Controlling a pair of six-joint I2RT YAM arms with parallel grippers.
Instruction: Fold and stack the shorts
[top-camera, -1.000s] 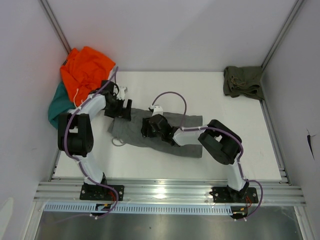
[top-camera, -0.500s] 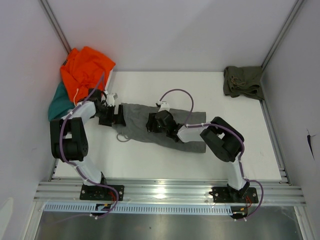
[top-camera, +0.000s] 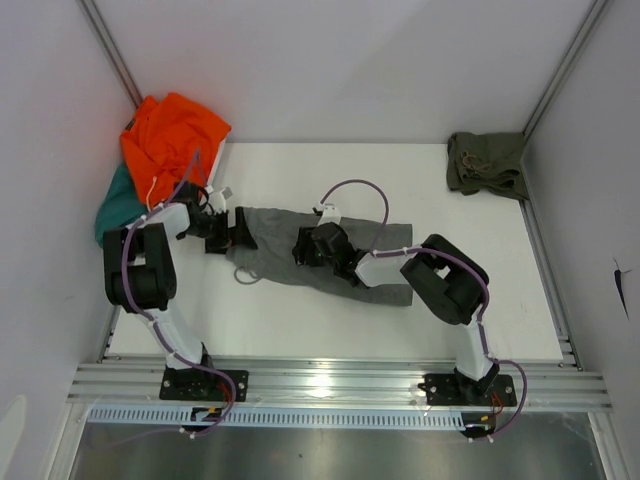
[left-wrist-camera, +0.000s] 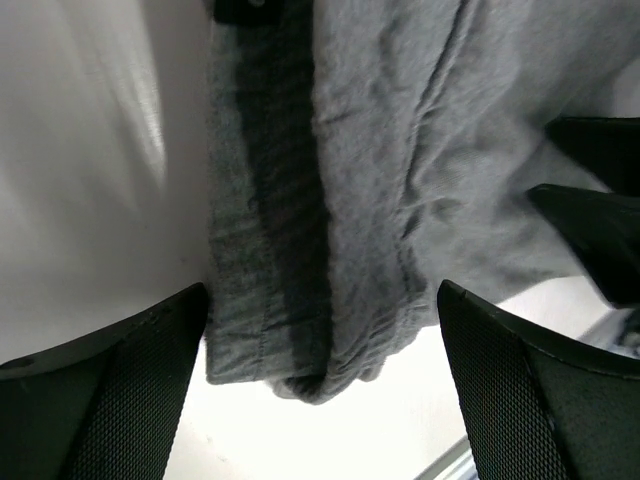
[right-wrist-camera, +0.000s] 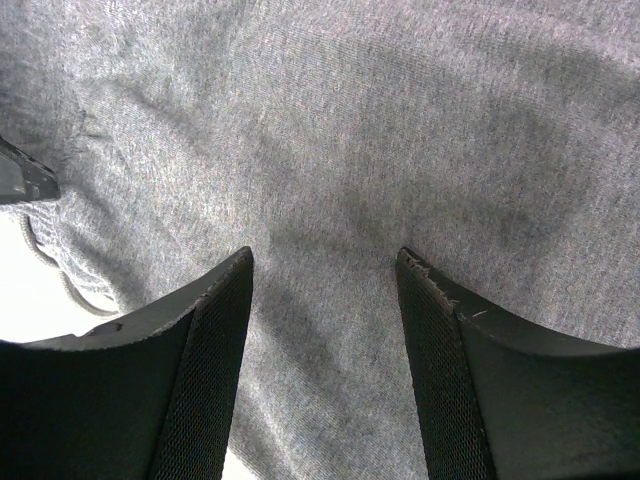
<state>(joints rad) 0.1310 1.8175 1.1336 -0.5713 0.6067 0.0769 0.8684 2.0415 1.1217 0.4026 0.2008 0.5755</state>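
Note:
The grey shorts are in place, as their folded edge (left-wrist-camera: 318, 304) lies between my left gripper's fingers. It is time to close, since closing now would catch the shorts.
The grey shorts (top-camera: 272, 242) lie spread across the middle of the white table, with a drawstring (top-camera: 240, 275) looping out at their left end. My left gripper (top-camera: 230, 232) sits low at that left end. In the left wrist view it (left-wrist-camera: 322, 297) is wide open, and the folded grey edge (left-wrist-camera: 300, 330) lies between its fingers, unclamped. My right gripper (top-camera: 304, 247) hovers over the middle of the shorts. In the right wrist view it (right-wrist-camera: 322, 260) is open above flat grey cloth (right-wrist-camera: 400, 120). The olive green shorts (top-camera: 487, 163) lie crumpled in the far right corner.
An orange garment (top-camera: 172, 138) is heaped in the far left corner, with a teal one (top-camera: 117, 207) under it hanging off the left edge. White walls close in the table on three sides. An aluminium rail (top-camera: 330, 385) carrying both arm bases runs along the near edge.
My left gripper slid from on top of the shorts to their left end and dropped lower. The shorts' left part shifted back and lies flatter. My right gripper moved slightly back and right.

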